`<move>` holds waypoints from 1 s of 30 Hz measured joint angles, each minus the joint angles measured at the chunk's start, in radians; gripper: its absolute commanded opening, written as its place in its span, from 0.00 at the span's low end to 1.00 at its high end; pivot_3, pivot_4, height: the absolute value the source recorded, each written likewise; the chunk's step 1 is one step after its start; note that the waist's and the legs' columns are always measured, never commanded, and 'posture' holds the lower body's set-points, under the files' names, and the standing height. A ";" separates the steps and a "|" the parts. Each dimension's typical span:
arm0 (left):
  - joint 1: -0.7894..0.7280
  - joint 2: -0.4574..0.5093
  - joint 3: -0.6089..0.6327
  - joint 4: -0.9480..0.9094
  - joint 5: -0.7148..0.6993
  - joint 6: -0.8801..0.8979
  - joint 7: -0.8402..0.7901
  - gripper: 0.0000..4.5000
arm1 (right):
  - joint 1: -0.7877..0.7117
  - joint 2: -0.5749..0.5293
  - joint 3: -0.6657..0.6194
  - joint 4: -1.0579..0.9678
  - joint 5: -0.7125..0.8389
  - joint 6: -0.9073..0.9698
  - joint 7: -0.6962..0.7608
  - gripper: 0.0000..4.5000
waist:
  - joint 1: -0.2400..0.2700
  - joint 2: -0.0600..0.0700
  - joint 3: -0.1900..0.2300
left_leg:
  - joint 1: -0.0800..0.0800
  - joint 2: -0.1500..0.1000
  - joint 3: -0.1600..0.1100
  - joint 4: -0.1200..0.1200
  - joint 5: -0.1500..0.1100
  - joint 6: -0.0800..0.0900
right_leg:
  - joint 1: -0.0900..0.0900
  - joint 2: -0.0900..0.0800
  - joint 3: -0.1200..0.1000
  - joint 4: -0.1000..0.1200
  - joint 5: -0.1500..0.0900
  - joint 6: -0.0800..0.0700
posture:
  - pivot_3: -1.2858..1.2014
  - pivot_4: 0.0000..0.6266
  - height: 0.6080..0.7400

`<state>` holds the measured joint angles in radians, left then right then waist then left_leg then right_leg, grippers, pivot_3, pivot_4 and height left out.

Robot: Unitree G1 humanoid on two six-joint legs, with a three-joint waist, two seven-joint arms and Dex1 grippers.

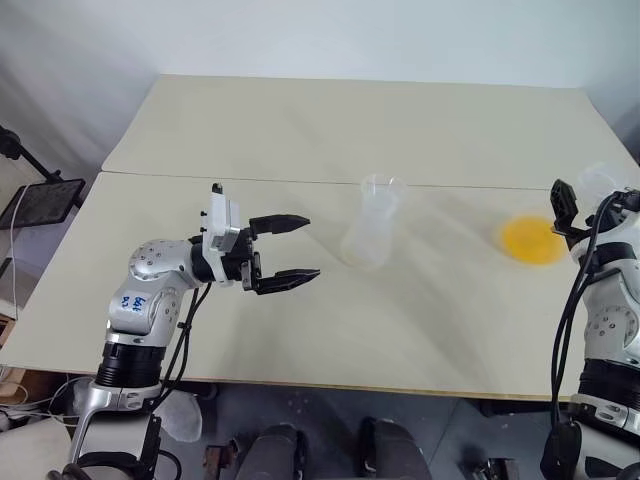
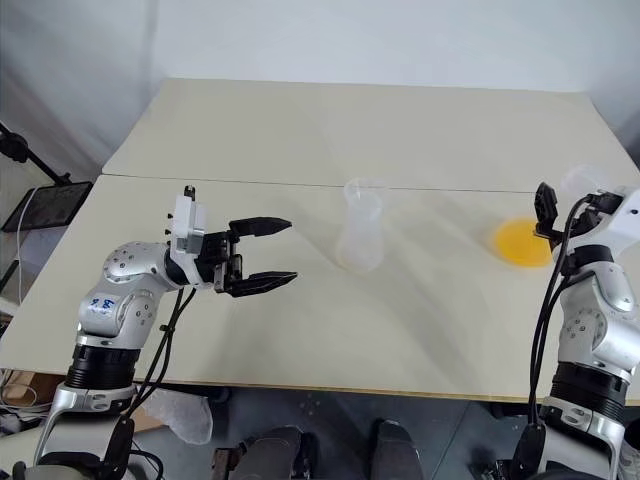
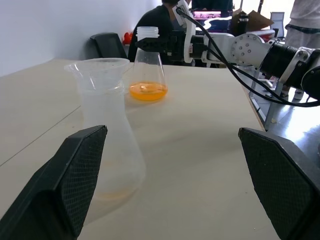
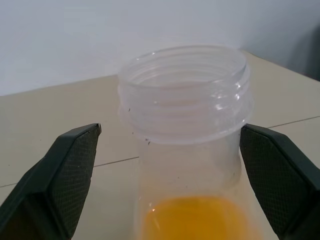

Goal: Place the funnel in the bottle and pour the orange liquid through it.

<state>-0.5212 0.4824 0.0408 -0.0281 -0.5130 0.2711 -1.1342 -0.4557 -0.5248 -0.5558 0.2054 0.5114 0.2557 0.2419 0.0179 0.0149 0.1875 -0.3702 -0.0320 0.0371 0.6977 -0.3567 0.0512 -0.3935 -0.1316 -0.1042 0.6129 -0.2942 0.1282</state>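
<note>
My right gripper's fingers stand beside the flask's neck [image 4: 189,162], under its threaded collar, and closing now would catch the flask, so it is time to close.
The clear bottle [image 1: 365,243] stands upright mid-table, and the funnel's [image 1: 383,186] round rim appears to sit in its neck; the same bottle [image 3: 107,145] and funnel [image 3: 97,65] are close in the left wrist view. My left gripper [image 1: 311,246] hovers open a short way to the bottle's left, pointing at it, holding nothing. The orange liquid [image 1: 533,240] lies in the bottom of a clear wide-bottomed flask [image 4: 185,100] at the table's right. My right gripper [image 4: 170,127] is open, one finger on each side of the flask's threaded neck.
The two-part beige table has a seam [image 1: 300,181] running across behind the bottle, and its front edge [image 1: 300,384] is near me. A black stand [image 1: 40,200] is off the left side. A seated person [image 3: 157,25] and a dark chair [image 3: 107,44] are beyond the flask.
</note>
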 measured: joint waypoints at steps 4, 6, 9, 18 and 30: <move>0.000 0.000 0.000 -0.004 -0.001 0.000 0.008 1.00 | -0.007 0.002 0.000 0.020 0.000 -0.031 0.007 0.87 | -0.001 0.000 0.000 | 0.000 0.000 0.000 0.000 0.000 0.000 | 0.000 0.000 0.000 0.000 0.000 0.000 | 0.52 0.24 1.00; 0.000 0.000 0.000 -0.006 -0.003 0.001 0.008 1.00 | -0.011 0.012 0.000 0.024 0.002 -0.052 0.011 0.73 | -0.002 0.000 0.000 | 0.000 0.000 0.000 0.000 0.000 0.000 | 0.000 0.000 0.000 0.000 0.000 0.000 | 0.52 0.24 1.00; 0.000 0.000 0.000 -0.007 -0.007 0.003 0.008 1.00 | -0.012 0.028 0.000 0.026 0.007 -0.077 0.018 0.55 | -0.006 0.000 0.000 | 0.000 0.000 0.000 0.000 0.000 0.000 | 0.000 0.000 0.000 0.000 0.000 0.000 | 0.52 0.24 1.00; 0.000 0.001 0.000 -0.013 -0.009 0.012 0.009 1.00 | -0.011 0.054 0.011 0.025 -0.006 -0.120 0.029 0.55 | -0.018 0.001 0.000 | 0.000 0.000 0.000 0.000 0.000 0.000 | 0.000 0.000 0.000 0.000 0.000 0.000 | 0.52 0.24 1.00; 0.000 0.004 0.000 -0.015 -0.009 0.013 0.009 1.00 | 0.035 0.006 0.163 -0.367 -0.037 0.053 0.021 0.55 | -0.015 0.004 0.002 | -0.001 0.000 -0.001 -0.001 0.000 0.000 | 0.000 0.000 0.000 -0.001 0.000 0.000 | 0.52 0.24 1.00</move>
<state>-0.5208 0.4864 0.0407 -0.0433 -0.5218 0.2845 -1.1253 -0.4203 -0.5185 -0.3929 -0.1612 0.4743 0.3083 0.2629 0.0033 0.0187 0.1898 -0.3709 -0.0316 0.0360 0.6972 -0.3566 0.0510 -0.3935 -0.1316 -0.1038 0.6118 -0.2942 0.1283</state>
